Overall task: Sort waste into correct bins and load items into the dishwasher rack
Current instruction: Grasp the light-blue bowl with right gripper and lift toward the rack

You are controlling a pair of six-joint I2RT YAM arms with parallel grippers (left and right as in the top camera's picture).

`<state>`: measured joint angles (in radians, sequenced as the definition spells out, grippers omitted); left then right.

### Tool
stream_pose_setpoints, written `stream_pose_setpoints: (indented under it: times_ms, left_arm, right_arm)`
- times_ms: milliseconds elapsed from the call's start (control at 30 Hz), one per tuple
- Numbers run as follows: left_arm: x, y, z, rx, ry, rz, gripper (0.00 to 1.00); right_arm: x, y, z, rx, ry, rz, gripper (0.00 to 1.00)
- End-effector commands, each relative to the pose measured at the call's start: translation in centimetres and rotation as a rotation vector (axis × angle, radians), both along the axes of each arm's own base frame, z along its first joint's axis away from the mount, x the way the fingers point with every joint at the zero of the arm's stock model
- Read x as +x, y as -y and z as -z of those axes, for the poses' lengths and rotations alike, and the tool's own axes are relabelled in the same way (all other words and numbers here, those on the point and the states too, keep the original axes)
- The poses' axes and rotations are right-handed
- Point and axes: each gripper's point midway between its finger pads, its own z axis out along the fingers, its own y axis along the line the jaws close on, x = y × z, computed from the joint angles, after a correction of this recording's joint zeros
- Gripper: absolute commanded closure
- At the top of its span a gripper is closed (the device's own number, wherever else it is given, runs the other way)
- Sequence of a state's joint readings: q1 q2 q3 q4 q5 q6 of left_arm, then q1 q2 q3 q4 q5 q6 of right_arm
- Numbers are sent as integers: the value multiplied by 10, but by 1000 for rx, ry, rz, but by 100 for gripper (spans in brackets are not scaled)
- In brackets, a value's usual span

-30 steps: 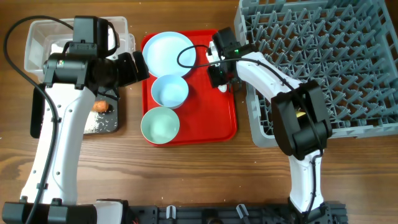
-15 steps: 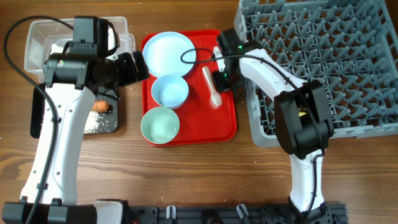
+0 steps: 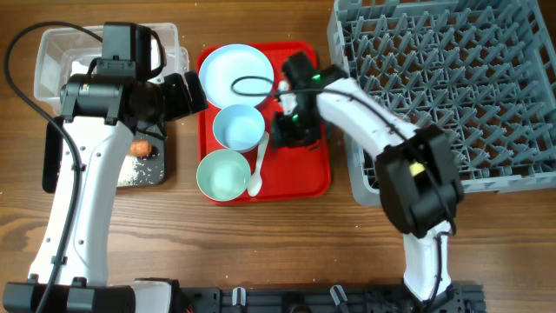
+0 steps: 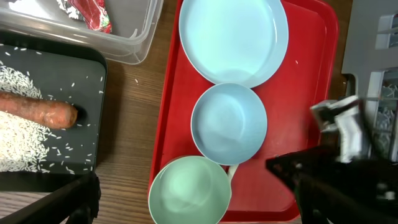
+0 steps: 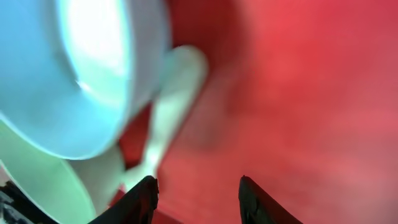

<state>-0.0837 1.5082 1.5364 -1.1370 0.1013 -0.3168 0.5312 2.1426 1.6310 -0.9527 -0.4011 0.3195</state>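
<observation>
I will grab the pale-blue bowl next with my right gripper, by its rim facing the grey rack. Then the bowl's body stays free to load on edge.
The white spoon (image 3: 257,165) lies on the red tray (image 3: 308,169) beside the pale-blue bowl (image 3: 237,127) and the mint-green bowl (image 3: 223,174). The pale-blue plate (image 3: 234,73) sits at the tray's far end. My right gripper (image 3: 289,132) hangs low over the tray just right of the spoon, open and empty. In the right wrist view the right gripper (image 5: 199,196) faces the blurred spoon (image 5: 176,102). My left gripper (image 3: 193,92) is open and empty at the tray's left edge. In the left wrist view the mint-green bowl (image 4: 188,190) is at the bottom middle.
The black tray (image 3: 153,172) holds the carrot (image 3: 142,149) and loose rice (image 4: 25,134). The clear tub (image 3: 52,52) behind it holds the red wrapper (image 4: 93,12). The grey rack (image 3: 452,87) stands at the right, close to the red tray.
My right gripper has moved left and toward the front across the red tray. The spoon has shifted from the tray's right side to beside the two bowls. The left arm has not moved.
</observation>
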Motion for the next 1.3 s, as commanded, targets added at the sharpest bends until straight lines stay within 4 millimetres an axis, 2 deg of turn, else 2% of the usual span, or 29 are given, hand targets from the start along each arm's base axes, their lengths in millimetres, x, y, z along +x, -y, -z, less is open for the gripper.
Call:
stream_pose_setpoints:
  times_ms: [0,67,133,200,267,367,433,467,567,667,700,767,867,1000,1033,1067,1100,1133,1200,1267]
  left_arm:
    - [1,-2,-12,2,35,-10,0]
    - [0,-1,-11,1,29,-7,0]
    - [0,-1,-11,0,27,-7,0]
    - [-4,1,-9,3,12,2,0]
    - [-7,0,-7,5,-4,2,0]
    - [-7,13,-2,14,-17,61,0]
    - [-7,24,2,48,-16,109,0]
    - [-5,23,1,64,-8,107,0]
    - [-1,2,1,89,-6,-7,0]
    - [6,-40,-1,71,2,-185,0]
    - [7,-56,-1,70,4,-228,0]
    - [6,-76,-1,71,1,-283,0]
    - [5,-81,-1,71,1,-297,0]
    - [5,-81,-1,71,1,-297,0]
    - [5,-81,-1,71,1,-297,0]
    - [5,-81,-1,71,1,-297,0]
    - [5,-81,-1,71,1,-297,0]
    - [5,-81,-1,71,1,-297,0]
    - [5,-81,-1,71,1,-297,0]
    - [5,-81,-1,71,1,-297,0]
  right_arm:
    - [0,-9,-11,-2,4,98,54]
    - [12,-5,-27,29,51,117,51]
    - [26,0,-53,61,134,143,50]
    - [46,14,-81,70,236,208,38]
    - [60,24,-95,91,285,240,34]
    - [71,42,-96,84,291,284,34]
    - [72,46,-96,93,283,286,34]
    - [71,42,-96,98,286,281,35]
    - [67,26,-88,52,297,302,42]
    - [61,0,-54,-2,275,300,55]
    - [57,-8,-35,-21,252,291,59]
    - [56,-15,-11,-39,229,276,64]
    - [54,-17,13,-64,199,267,66]
    - [54,-27,25,-56,207,252,71]
    - [53,-28,28,-60,203,246,79]
    - [52,-29,30,-61,201,245,91]
    - [53,-29,29,-60,204,246,96]
    - [56,-25,26,-62,214,253,96]
    - [66,-9,2,-75,260,286,95]
    - [79,17,-43,-84,353,305,96]
